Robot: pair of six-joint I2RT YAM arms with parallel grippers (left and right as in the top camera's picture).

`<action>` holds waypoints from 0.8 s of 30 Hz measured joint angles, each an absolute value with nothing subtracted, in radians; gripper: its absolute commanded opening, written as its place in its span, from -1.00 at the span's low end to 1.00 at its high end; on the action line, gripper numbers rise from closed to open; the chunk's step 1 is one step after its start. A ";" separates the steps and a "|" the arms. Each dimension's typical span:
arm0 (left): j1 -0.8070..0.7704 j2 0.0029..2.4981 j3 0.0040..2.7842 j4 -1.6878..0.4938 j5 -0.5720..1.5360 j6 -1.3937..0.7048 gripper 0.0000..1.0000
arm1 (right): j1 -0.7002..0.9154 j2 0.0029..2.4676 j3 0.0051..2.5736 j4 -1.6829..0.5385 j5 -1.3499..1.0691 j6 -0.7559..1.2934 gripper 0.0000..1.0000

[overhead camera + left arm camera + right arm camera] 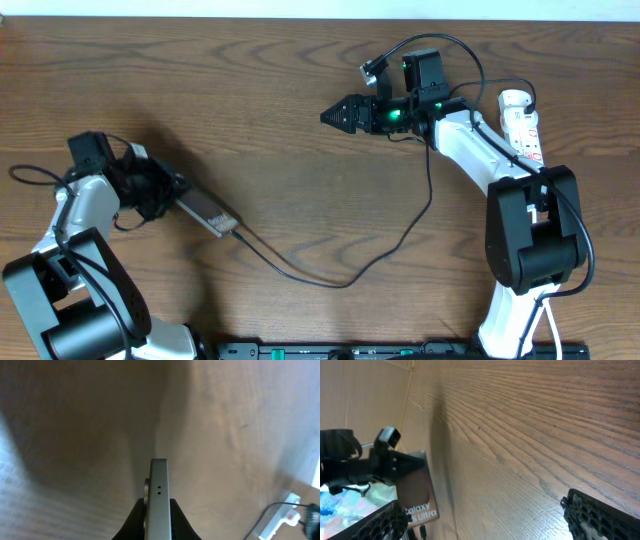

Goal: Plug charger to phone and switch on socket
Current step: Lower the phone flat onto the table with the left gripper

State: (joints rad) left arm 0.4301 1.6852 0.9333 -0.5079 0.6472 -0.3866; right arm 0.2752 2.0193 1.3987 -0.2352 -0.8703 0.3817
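Observation:
The phone's lower end (222, 226) hangs apart from its shadow on the tabletop, so lowering the phone flat comes next, before my left gripper releases it.
My left gripper (168, 196) is shut on the phone (210, 215), a dark flat slab held on edge at the left. In the left wrist view the phone's thin edge (159, 490) stands between the fingers (159, 520). The charger cable (345, 284) runs from the phone's lower right end across the table and up towards the right arm. Its plug tip sits at the phone's end. My right gripper (338, 115) is open and empty at the upper middle, turned sideways. Its wrist view (492, 517) shows the phone (417, 490) with "Galaxy Ultra" lettering. The white socket (520, 125) with red marks lies at the far right.
The socket also shows in the left wrist view (286, 517) at the bottom right. The right arm's base (530, 230) stands in front of the socket. Robot cords loop above the right wrist (440, 45). The wooden table (250, 100) fills the view.

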 measured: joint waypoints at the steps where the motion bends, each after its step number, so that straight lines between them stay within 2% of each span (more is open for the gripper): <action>1: 0.430 1.685 0.913 -0.509 0.640 -0.387 -0.85 | 0.275 2.019 1.399 -0.235 -0.870 0.381 0.99; 24: 0.430 1.685 0.807 -0.523 0.604 -0.384 -0.85 | 0.275 2.019 1.399 -0.239 -0.863 0.378 0.99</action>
